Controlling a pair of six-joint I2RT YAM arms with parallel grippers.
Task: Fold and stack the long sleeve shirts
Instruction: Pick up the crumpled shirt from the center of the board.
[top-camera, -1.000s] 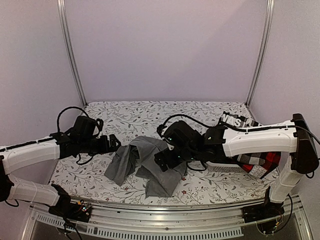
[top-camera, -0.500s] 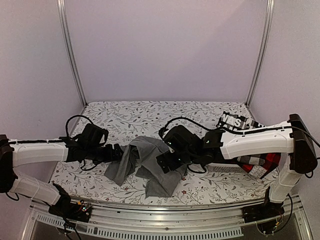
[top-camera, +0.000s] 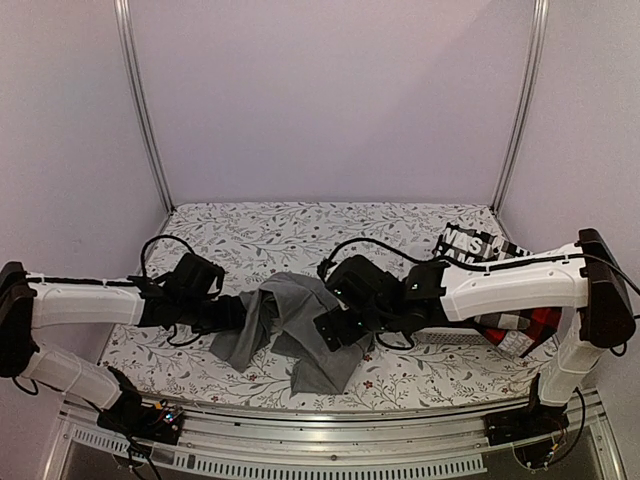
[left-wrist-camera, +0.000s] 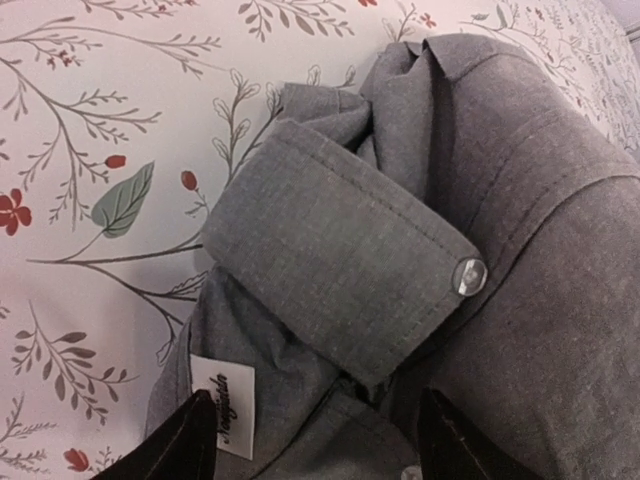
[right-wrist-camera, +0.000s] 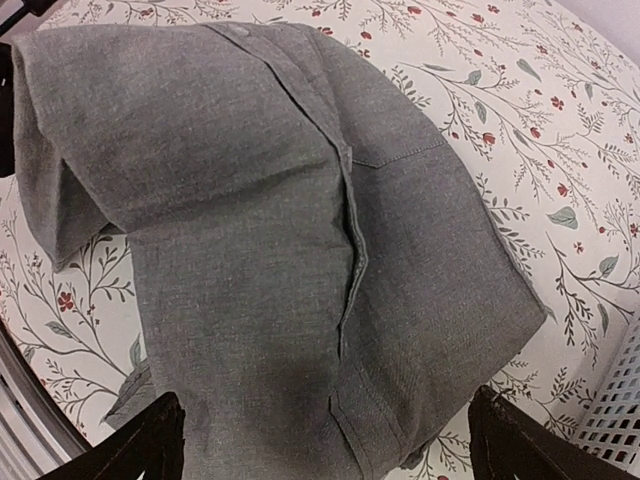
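I will pick up the grey shirt next with my right gripper by its folded body's near edge (top-camera: 328, 376) (right-wrist-camera: 314, 462), away from my left gripper, to spread the shirt for folding.
A plain grey collared shirt (top-camera: 300, 335) lies crumpled on the floral table near the front middle. In the left wrist view its cuff (left-wrist-camera: 340, 260) with a button and a white label (left-wrist-camera: 222, 404) fill the frame. My left gripper (top-camera: 243, 313) is open at the shirt's left edge, fingers on either side of the cloth (left-wrist-camera: 320, 445). My right gripper (top-camera: 328, 330) is open just above the shirt's folded body (right-wrist-camera: 300, 250), its fingertips wide apart (right-wrist-camera: 325, 450). A red-and-black checked shirt (top-camera: 530, 322) and a black-and-white one (top-camera: 470, 243) lie at the right, partly hidden by the right arm.
A white perforated basket (top-camera: 455, 338) sits under the right arm, its corner in the right wrist view (right-wrist-camera: 615, 420). Metal frame posts (top-camera: 140, 110) stand at the back corners. The table's front rail (top-camera: 330, 420) runs along the near edge.
My left gripper has moved slightly right and down at the shirt's left edge. My right gripper has shifted slightly right and lower over the shirt.
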